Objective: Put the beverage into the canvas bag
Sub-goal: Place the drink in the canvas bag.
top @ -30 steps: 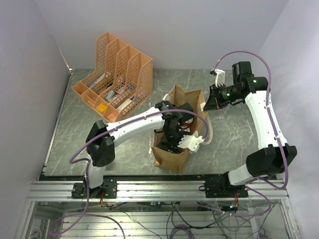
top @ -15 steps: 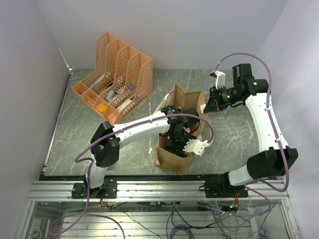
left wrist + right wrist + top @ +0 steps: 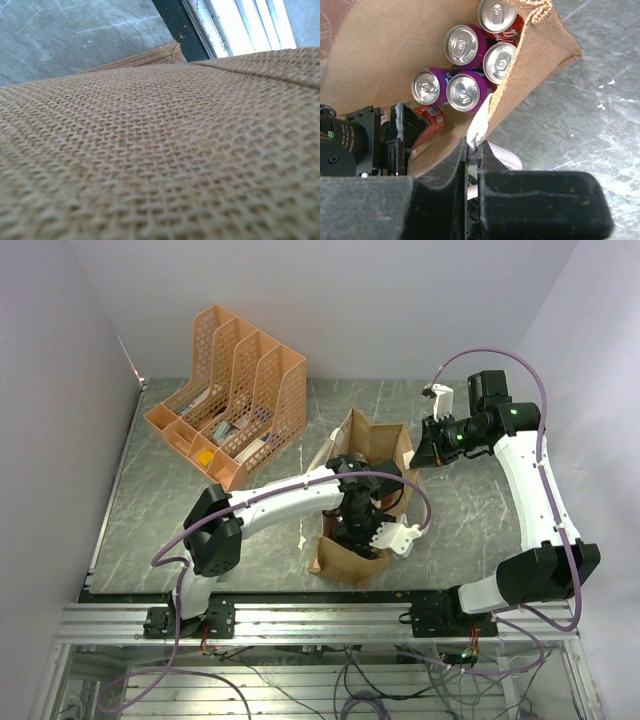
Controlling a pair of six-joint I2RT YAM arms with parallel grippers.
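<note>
I should let go of the red can with my left gripper, because the can would land inside the bag [image 3: 377, 436], next to the upright cans.
The tan canvas bag [image 3: 377, 436] stands open mid-table. It fills the left wrist view [image 3: 160, 150] as coarse weave. My right gripper [image 3: 419, 451] [image 3: 474, 148] is shut on its white strap handle [image 3: 479, 127] and holds the far-right wall out. My left gripper [image 3: 357, 530] reaches down inside the bag. In the right wrist view it [image 3: 404, 131] is beside a red can [image 3: 430, 120] lying on its side against its fingers; I cannot tell whether the jaws grip it. Three purple cans [image 3: 465, 93] and two red cans [image 3: 496, 15] stand upright inside.
An orange mesh file organiser [image 3: 231, 400] holding a few small items stands at the back left. The grey marble table [image 3: 150, 520] ends in a dark front rail [image 3: 300, 592]. White walls close in on both sides.
My left arm has pushed farther right and deeper into the bag. My right gripper has held the strap and drifted slightly right.
</note>
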